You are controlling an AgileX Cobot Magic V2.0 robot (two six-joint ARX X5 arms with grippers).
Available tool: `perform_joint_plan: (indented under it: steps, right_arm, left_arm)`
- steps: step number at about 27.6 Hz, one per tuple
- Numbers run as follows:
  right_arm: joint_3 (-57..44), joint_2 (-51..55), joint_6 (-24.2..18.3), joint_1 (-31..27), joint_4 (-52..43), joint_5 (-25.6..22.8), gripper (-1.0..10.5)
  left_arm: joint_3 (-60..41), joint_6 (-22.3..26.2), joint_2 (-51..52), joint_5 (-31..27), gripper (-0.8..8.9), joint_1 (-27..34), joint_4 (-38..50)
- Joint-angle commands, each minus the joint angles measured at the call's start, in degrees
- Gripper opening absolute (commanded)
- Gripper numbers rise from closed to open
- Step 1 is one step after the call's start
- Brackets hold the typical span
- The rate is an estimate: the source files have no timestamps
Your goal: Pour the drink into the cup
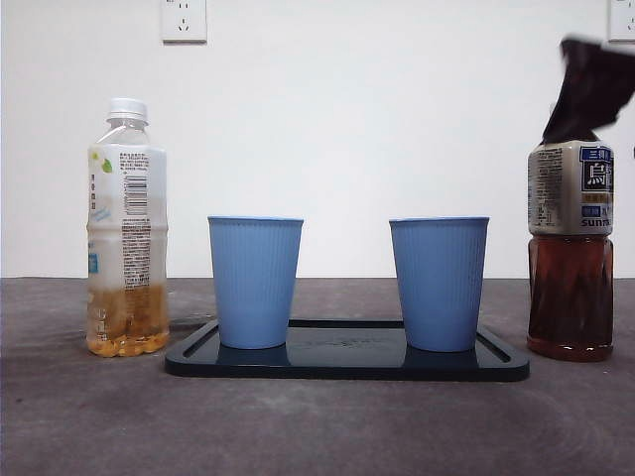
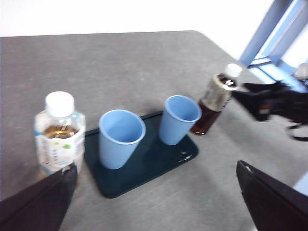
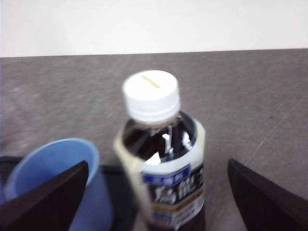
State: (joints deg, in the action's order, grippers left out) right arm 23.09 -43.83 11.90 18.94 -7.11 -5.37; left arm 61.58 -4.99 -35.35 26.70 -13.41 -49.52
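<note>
I will next grab the clear bottle by its labeled body (image 1: pixel 127 223) with my left gripper, and then pour the drink into the cup (image 1: pixel 254 278).
A dark tea bottle (image 1: pixel 570 258) with a white cap (image 3: pixel 151 94) stands to the right of the tray. My right gripper (image 3: pixel 158 162) is open, its jaws wide and still short of the bottle; in the front view it (image 1: pixel 590 94) covers the cap. Two blue cups (image 1: pixel 255 283) (image 1: pixel 439 283) stand upright and empty on the dark tray (image 1: pixel 347 362). A clear bottle of pale drink (image 1: pixel 127 228), capped, stands left of the tray. My left gripper (image 2: pixel 155 165) hangs open high above this side of the table.
The grey table (image 1: pixel 317 426) ends at a white wall with sockets (image 1: pixel 184 20). In the left wrist view the right arm (image 2: pixel 274 98) reaches in beside the dark bottle (image 2: pixel 214 98).
</note>
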Motion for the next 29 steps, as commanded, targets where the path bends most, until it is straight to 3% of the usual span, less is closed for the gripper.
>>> perform_joint_plan:
  steps: [1, 7, 10, 15, 21, 29]
  right_arm:
    - [3.8, 5.1, 2.5, 0.9, 10.1, 1.6, 4.6]
    - [14.6, 12.5, 2.5, 2.3, 31.8, 4.9, 4.6]
    - [20.6, 14.5, 2.5, 2.4, 41.0, 7.2, 4.6]
    - [29.5, 16.1, 2.9, 2.4, 52.7, 9.7, 4.6]
    - [36.7, 16.6, 2.9, 2.4, 60.3, 10.9, 4.6]
    - [38.1, 16.6, 4.2, 2.4, 61.9, 11.4, 4.6]
  left_arm:
    - [1.2, 2.3, -1.9, -2.2, 5.3, -0.2, 0.8]
    - [-1.9, 3.3, -4.4, -4.5, 5.3, -0.2, 6.0]
    - [-7.6, 1.4, -4.4, -5.0, 5.3, -0.2, 12.2]
    - [-19.0, -1.1, -4.4, -10.9, 5.31, -0.2, 23.8]
    - [-28.9, -5.4, -7.4, -12.2, 5.31, -0.2, 38.9]
    - [-32.9, -6.1, -16.6, -12.8, 5.31, -0.2, 51.4]
